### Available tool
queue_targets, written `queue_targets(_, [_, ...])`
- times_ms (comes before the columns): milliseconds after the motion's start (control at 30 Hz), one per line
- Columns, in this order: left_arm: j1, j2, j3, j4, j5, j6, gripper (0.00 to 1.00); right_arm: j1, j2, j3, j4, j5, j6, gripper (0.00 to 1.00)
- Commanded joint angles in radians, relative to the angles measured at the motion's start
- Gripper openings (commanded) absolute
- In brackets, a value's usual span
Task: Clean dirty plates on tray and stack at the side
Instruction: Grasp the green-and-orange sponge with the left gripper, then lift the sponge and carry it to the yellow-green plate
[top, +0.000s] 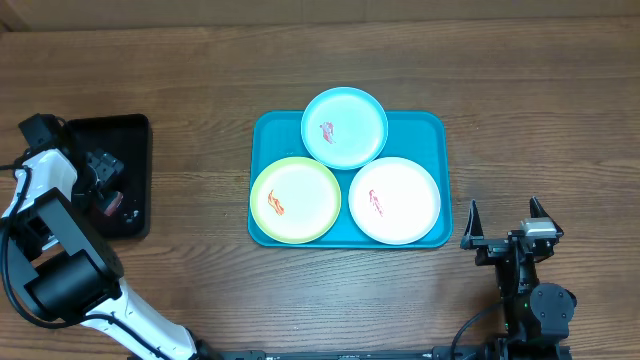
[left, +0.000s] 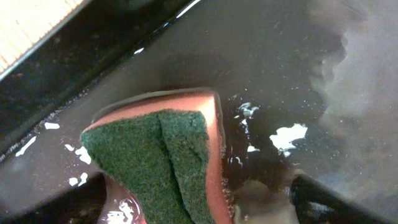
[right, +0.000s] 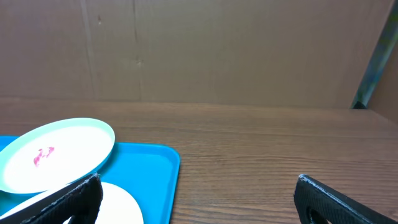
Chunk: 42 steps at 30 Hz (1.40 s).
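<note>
The green and orange sponge lies between the fingers of the robot's left gripper, so that gripper needs to close now. Closing now would hold the sponge.
The turquoise tray (top: 435, 135) lies at the table's middle and holds three plates. The light blue plate (top: 345, 127) is at the back, the yellow-green plate (top: 295, 200) front left and the white plate (top: 395, 200) front right; each has a red-orange smear. My left gripper (top: 103, 185) is down in a black tray (top: 135, 135) at far left. Its open jaws (left: 193, 202) sit on either side of a green and orange sponge (left: 155, 149). My right gripper (top: 503, 217) is open and empty just right of the turquoise tray. The right wrist view shows its open jaws (right: 199, 199), the light blue plate (right: 56, 155), the white plate (right: 121, 208) and the tray (right: 158, 168).
The black tray's floor (left: 267, 68) is wet, with white foam flecks around the sponge. Bare wooden table (top: 540, 120) lies to the right of the turquoise tray. A brown wall (right: 217, 50) stands behind the table.
</note>
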Motion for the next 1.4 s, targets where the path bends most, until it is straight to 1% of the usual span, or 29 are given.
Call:
queue_targets(0, [0.005,0.019,0.017,0.002,-0.016,-0.003,0.51,-0.004,-0.01,-0.01,0.008,0.002,0.0,1.0])
queue_targets(33, [0.005,0.019,0.017,-0.001,-0.015,-0.003,0.4,-0.004,-0.01,-0.01,0.008,0.002,0.0,1.0])
queue_targets(67, [0.005,0.019,0.017,-0.003,-0.015,-0.003,0.25,-0.004,-0.01,-0.01,0.008,0.002,0.0,1.0])
queue_targets(133, [0.005,0.019,0.017,-0.007,-0.016,-0.002,0.04,-0.004,-0.01,-0.01,0.008,0.002,0.0,1.0])
queue_targets(267, [0.005,0.011,0.024,-0.014,-0.016,-0.002,0.04,-0.004,-0.01,-0.01,0.008,0.002,0.0,1.0])
queue_targets(467, [0.003,-0.026,0.108,-0.105,-0.007,-0.003,0.04,-0.004,-0.01,-0.01,0.008,0.002,0.0,1.0])
queue_targets(567, [0.003,-0.059,0.155,-0.161,0.024,-0.003,0.04,-0.004,-0.01,-0.01,0.008,0.002,0.0,1.0])
queue_targets(667, [0.003,-0.098,0.192,-0.209,0.085,-0.003,0.04,-0.004,-0.01,-0.01,0.008,0.002,0.0,1.0])
queue_targets(767, [0.003,-0.119,0.193,-0.211,0.097,-0.003,0.04,-0.004,-0.01,-0.01,0.008,0.002,0.0,1.0])
queue_targets(867, [0.003,-0.108,0.185,-0.203,0.05,-0.003,0.04,-0.004,-0.01,-0.01,0.008,0.002,0.0,1.0])
queue_targets(1100, [0.003,0.007,0.127,-0.16,0.041,-0.003,0.04,-0.004,-0.01,-0.01,0.008,0.002,0.0,1.0])
queue_targets(1200, [0.007,0.015,0.136,-0.161,0.039,-0.002,0.04,-0.004,-0.01,-0.01,0.008,0.002,0.0,1.0])
queue_targets(1300, [0.012,-0.02,0.21,-0.216,0.04,-0.003,0.04,-0.004,-0.01,-0.01,0.008,0.002,0.0,1.0])
queue_targets(1367, [0.011,-0.068,0.293,-0.272,0.05,-0.003,0.04,-0.004,-0.01,-0.01,0.008,0.002,0.0,1.0])
